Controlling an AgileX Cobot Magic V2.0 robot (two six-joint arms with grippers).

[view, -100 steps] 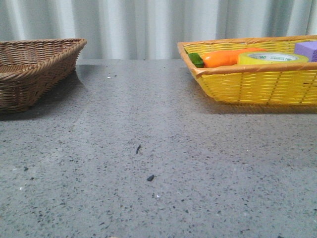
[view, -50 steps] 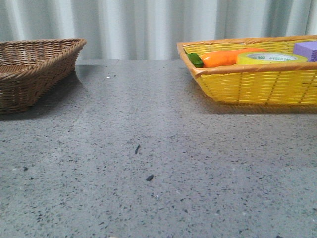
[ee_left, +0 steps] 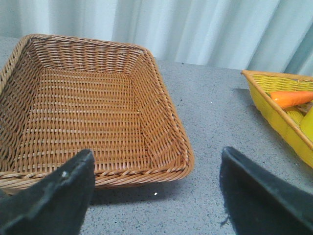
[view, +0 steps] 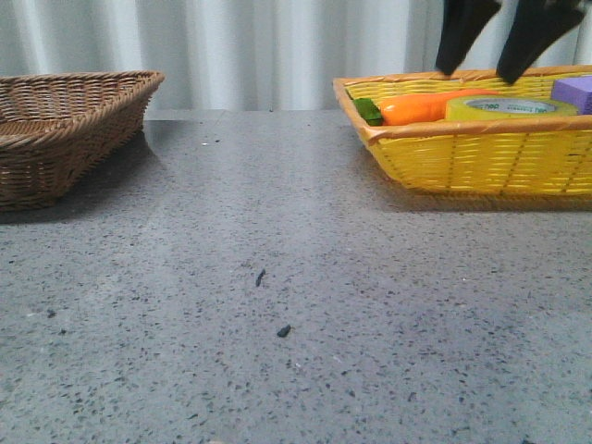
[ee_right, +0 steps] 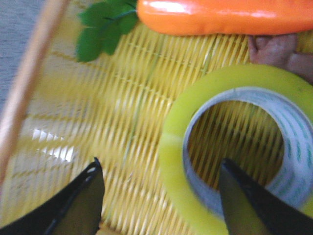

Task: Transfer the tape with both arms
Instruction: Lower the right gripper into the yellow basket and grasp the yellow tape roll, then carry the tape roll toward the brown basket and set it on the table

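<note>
I need to move my right gripper lower before it closes. Its fingers are above the tape roll (view: 511, 108) and the orange carrot (view: 430, 107) in the front view.
The yellow tape roll (view: 511, 108) with its white printed core lies flat in the yellow basket (view: 481, 157) at the right, beside an orange carrot (view: 430, 107). My right gripper (view: 490, 65) hangs open just above the basket, over the tape. In the right wrist view the tape (ee_right: 230, 147) lies below the open gripper (ee_right: 161, 196); one finger sits over the core hole, the other over the basket floor, with the roll's wall between them. My left gripper (ee_left: 155, 196) is open and empty above the table, in front of the brown basket (ee_left: 93, 112). It does not show in the front view.
A purple block (view: 573, 92) lies in the yellow basket to the right of the tape. The carrot (ee_right: 220, 14) with green leaves (ee_right: 102, 29) lies just beyond the tape. The brown wicker basket (view: 65, 129) stands at the far left on the grey speckled table (view: 277, 277).
My right gripper has come into the front view from above and now hangs over the tape in the yellow basket. The objects have not moved.
</note>
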